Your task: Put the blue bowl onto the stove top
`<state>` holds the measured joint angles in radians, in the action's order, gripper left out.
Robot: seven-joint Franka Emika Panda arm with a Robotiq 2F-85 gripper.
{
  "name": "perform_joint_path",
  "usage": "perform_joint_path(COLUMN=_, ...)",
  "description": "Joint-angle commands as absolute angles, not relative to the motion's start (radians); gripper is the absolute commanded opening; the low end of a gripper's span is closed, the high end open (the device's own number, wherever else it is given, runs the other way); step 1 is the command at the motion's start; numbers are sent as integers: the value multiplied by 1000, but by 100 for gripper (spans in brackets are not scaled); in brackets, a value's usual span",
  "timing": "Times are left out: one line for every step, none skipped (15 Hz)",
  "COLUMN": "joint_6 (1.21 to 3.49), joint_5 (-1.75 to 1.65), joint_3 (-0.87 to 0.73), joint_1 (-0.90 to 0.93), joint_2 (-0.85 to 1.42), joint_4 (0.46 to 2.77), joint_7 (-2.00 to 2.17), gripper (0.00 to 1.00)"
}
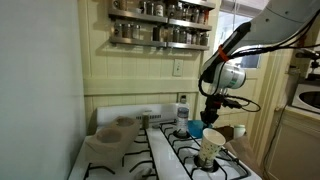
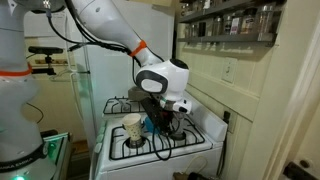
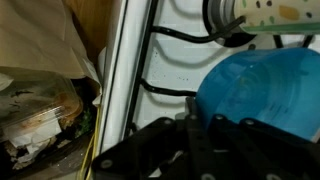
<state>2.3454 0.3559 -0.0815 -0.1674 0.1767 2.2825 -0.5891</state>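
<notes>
My gripper releases the blue bowl over the stove's grate now, since the bowl sits low over it.
The blue bowl (image 1: 195, 130) is over the right side of the white stove top (image 1: 150, 142), just behind a patterned paper cup (image 1: 211, 148). My gripper (image 1: 212, 115) is right above the bowl. In the wrist view the bowl (image 3: 265, 85) fills the right side, and my black fingers (image 3: 203, 128) sit close together on either side of its left rim, shut on it. Both also show in an exterior view, the bowl (image 2: 151, 125) under my gripper (image 2: 162, 112). I cannot tell whether the bowl's base touches the grate.
A beige cup carrier sits on the left burners. A bottle (image 1: 182, 109) stands by the white back panel. A spice rack (image 1: 160, 25) hangs on the wall above. The paper cup (image 3: 270, 12) is close to the bowl. Clutter (image 3: 40, 110) lies beside the stove's edge.
</notes>
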Motion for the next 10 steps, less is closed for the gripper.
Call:
perform_joint_path(joint_6=2403, joint_5=317, joint_3=-75, joint_1=-161, joint_2=144, joint_4=2326, joint_7=-510, gripper=1)
perform_joint_path(joint_6=2397, joint_5=334, joint_3=-65, joint_1=-162, joint_2=142, joint_4=2327, joint_7=-523, gripper=1)
perform_joint_path(joint_6=2385, joint_5=346, joint_3=-57, joint_1=-162, joint_2=140, joint_4=2325, joint_7=-538, gripper=30)
perform_joint_path(joint_6=2377, joint_5=358, joint_3=-49, joint_1=-163, joint_2=138, joint_4=2325, joint_7=-549, gripper=31)
perform_joint_path(joint_6=2370, joint_5=367, joint_3=-42, joint_1=-163, joint_2=136, joint_4=2324, joint_7=-556, gripper=38)
perform_joint_path(joint_6=2369, joint_5=368, joint_3=-36, joint_1=-163, joint_2=135, joint_4=2323, joint_7=-555, gripper=44)
perform_joint_path(joint_6=2365, joint_5=369, joint_3=-31, joint_1=-163, joint_2=134, joint_4=2323, joint_7=-557, gripper=51)
perform_joint_path(joint_6=2369, joint_5=367, joint_3=-29, joint_1=-163, joint_2=131, joint_4=2326, joint_7=-554, gripper=60)
perform_joint_path(joint_6=2368, joint_5=370, joint_3=-29, joint_1=-166, joint_2=124, joint_4=2328, joint_7=-556, gripper=69)
perform_joint_path(joint_6=2364, joint_5=374, joint_3=-31, joint_1=-171, joint_2=115, joint_4=2330, joint_7=-563, gripper=75)
